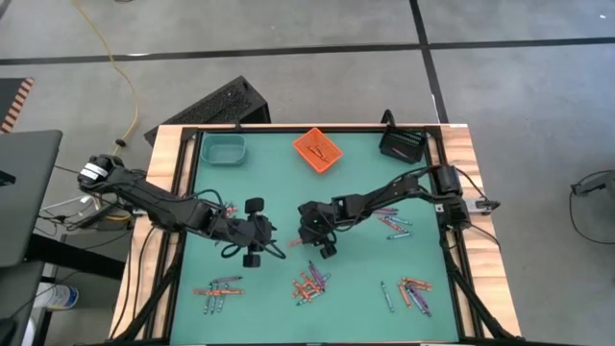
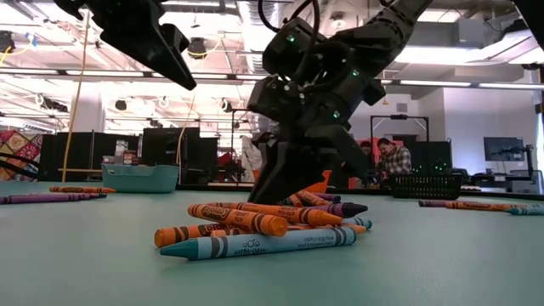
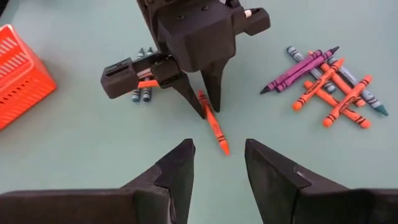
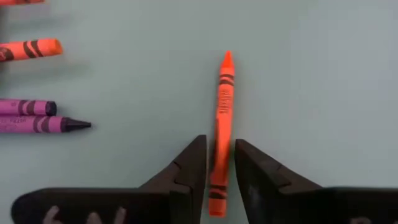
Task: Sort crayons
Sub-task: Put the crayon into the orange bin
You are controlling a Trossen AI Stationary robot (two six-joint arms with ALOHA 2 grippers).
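My right gripper grabs the orange crayon's blunt back end [image 4: 219,186] next, to sort the crayon into the orange bin.
An orange crayon [image 4: 224,99] lies flat on the green table [image 1: 259,173], alone near the middle. My right gripper [image 4: 219,146] is down at the table, open, one finger on each side of the crayon's blunt end [image 3: 203,99]. A narrow gap shows on both sides. My left gripper [image 3: 217,149] hovers open just left of it, above the crayon's pointed end, and holds nothing. Other crayons lie in loose heaps [image 1: 309,282], [image 1: 219,288], [image 1: 415,291], [image 1: 394,221].
Along the far edge stand a teal bin [image 1: 223,148], an orange bin [image 1: 318,150] and a black bin [image 1: 403,144]. The nearest heap, orange, purple and blue crayons [image 3: 329,81], lies close to the right gripper on its near side. Black rails [image 1: 163,192] frame the table.
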